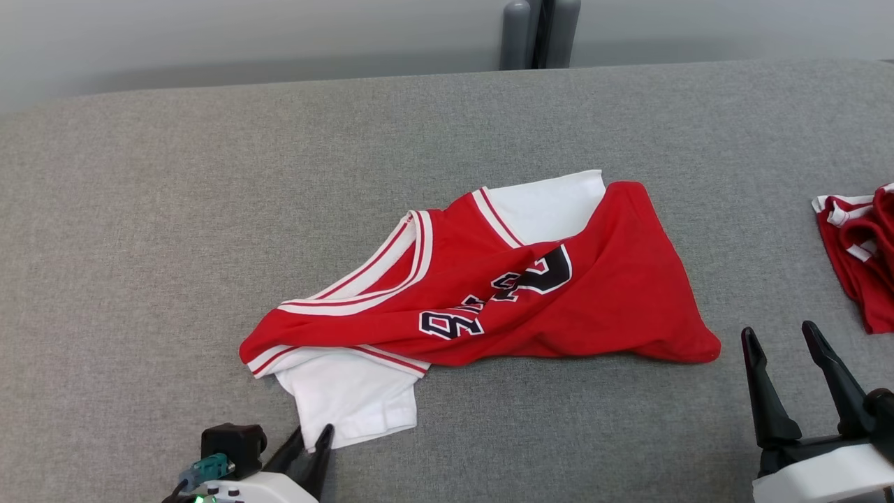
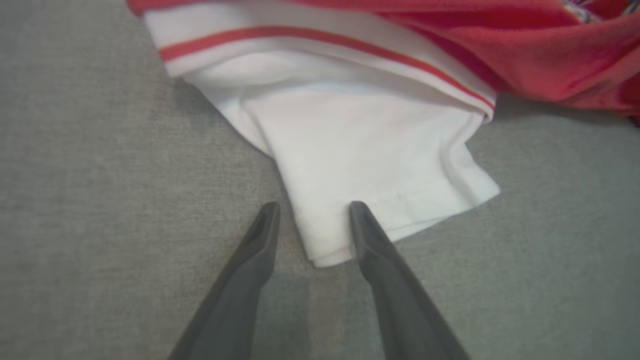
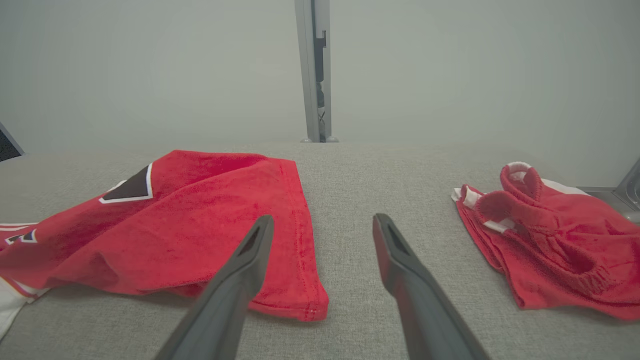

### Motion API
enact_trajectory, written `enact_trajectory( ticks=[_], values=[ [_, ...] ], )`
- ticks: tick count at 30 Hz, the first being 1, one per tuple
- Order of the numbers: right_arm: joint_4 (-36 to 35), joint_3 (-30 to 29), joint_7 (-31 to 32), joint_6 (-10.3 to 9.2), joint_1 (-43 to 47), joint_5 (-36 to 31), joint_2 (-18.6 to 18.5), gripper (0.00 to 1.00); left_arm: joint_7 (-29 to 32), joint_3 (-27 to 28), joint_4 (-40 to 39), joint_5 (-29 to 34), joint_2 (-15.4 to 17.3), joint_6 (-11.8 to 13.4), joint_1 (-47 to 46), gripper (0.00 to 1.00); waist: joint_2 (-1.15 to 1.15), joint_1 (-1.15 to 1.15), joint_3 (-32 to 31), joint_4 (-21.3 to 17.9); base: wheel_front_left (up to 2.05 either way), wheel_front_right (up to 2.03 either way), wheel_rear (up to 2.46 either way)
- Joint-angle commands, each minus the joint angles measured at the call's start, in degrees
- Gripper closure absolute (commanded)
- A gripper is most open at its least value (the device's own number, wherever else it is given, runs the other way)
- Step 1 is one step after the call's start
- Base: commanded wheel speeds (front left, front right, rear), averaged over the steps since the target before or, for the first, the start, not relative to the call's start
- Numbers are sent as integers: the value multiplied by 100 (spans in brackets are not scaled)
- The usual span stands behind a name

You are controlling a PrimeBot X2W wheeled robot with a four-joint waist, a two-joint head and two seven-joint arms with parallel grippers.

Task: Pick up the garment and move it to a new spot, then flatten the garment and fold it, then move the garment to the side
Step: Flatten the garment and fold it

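Note:
My left gripper pinches the hem corner of its white sleeve (image 1: 313, 443) next, for flattening the jersey (image 1: 587, 310).
The garment (image 1: 489, 293) is a red jersey with white trim, dark numbers and white sleeves, lying crumpled in the middle of the grey fabric surface (image 1: 140, 209). My left gripper (image 1: 314, 429) is at the near white sleeve's hem. In the left wrist view its fingers (image 2: 314, 206) stand apart, straddling the corner of that sleeve (image 2: 370, 150), and the right finger lies on the cloth. My right gripper (image 1: 778, 330) is open just right of the jersey's red bottom corner, holding nothing. In the right wrist view that gripper (image 3: 324, 217) points past the jersey's hem (image 3: 200, 235).
A second red garment with white trim (image 1: 862, 251) lies bunched at the right edge, also to the right (image 3: 550, 240) in the right wrist view. A grey post (image 1: 538, 31) stands behind the surface's far edge. Bare grey surface stretches to the left and front.

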Motion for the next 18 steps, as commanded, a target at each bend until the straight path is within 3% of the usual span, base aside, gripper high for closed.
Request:
enact_trajectory(
  ticks=[1, 8, 18],
  values=[
    [63, -25, 52, 1, -28, 48, -65, 0, 40, -32, 49, -35, 31, -24, -34, 100, 0, 0, 4, 1, 0, 0, 0],
    [583, 219, 161, 1, -74, 352, -529, 0, -26, 16, -88, 61, 116, 50, -166, 100, 0, 0, 104, 40, 0, 0, 0],
    [1927, 1217, -40, 1, -935, 1253, -1206, 0, -80, -42, -100, 140, 110, 60, -404, 100, 0, 0, 322, 145, 0, 0, 0]
  ],
)
